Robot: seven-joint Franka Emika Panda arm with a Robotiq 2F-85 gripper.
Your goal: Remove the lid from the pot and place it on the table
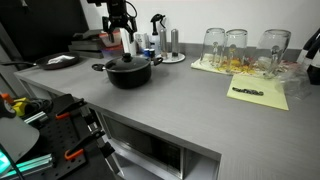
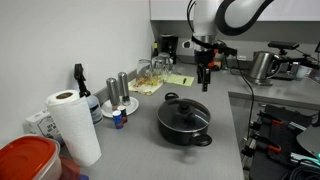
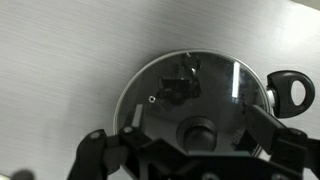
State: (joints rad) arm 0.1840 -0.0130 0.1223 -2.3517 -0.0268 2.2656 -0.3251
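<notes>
Next, my gripper grabs the lid by its black knob [image 3: 198, 131] from above and lifts it level off the pot.
The black pot [image 1: 131, 70] stands on the grey table [image 1: 190, 105] with the glass lid [image 1: 128, 59] on it; both exterior views show it, pot [image 2: 185, 122], lid [image 2: 184, 109]. My gripper [image 1: 121, 32] hangs open and empty well above the pot, also in an exterior view [image 2: 205, 80]. In the wrist view the lid [image 3: 190, 90] with its black knob [image 3: 198, 131] lies straight below, between my open fingers [image 3: 190, 135]. One pot handle [image 3: 290, 92] shows at the right.
Clear glass jars [image 1: 238, 48] stand on a patterned cloth towel [image 1: 255, 92]. Bottles and shakers [image 1: 160, 38] are behind the pot. A paper towel roll [image 2: 74, 126], a red-lidded tub [image 2: 25, 160] and a kettle [image 2: 262, 66] also stand around.
</notes>
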